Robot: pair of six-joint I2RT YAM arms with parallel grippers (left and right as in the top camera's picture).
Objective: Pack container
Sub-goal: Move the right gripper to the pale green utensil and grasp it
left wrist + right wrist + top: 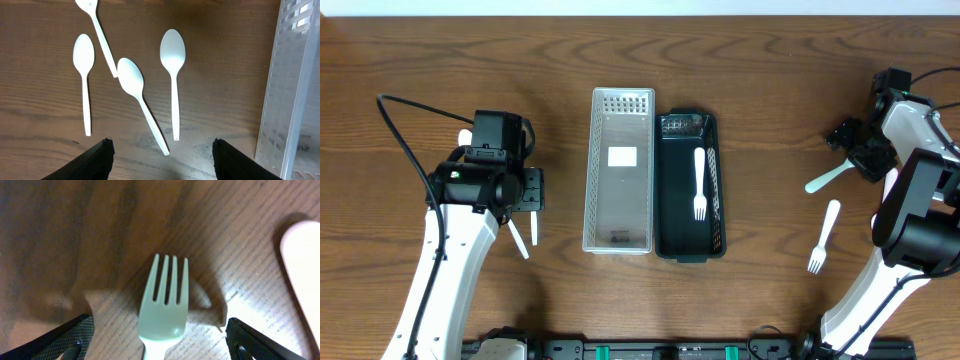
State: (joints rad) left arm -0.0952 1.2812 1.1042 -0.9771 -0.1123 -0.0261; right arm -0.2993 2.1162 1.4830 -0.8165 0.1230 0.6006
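Observation:
The pale green fork is ready for my right gripper to close on: its head's base (850,163) (161,328) is between my fingers, the neighbouring utensil is outside, and closing now would catch the fork.
A clear container (620,170) and a black container (712,190) stand side by side mid-table. One white fork (700,183) lies in the black one. My left gripper (525,190) is open and empty above three white spoons (131,80) and another white utensil (97,30); its fingertips (160,150) hang over the handle ends. My right gripper (860,152) is open at the far right, its fingers (162,340) on either side of a pale green fork (164,305), also seen in the overhead view (825,180). A second fork (823,237) lies nearer the front.
The clear container's perforated wall (292,90) stands just right of the spoons. A white utensil end (302,260) lies to the right of the fork between my right fingers. A black cable (405,140) loops by the left arm.

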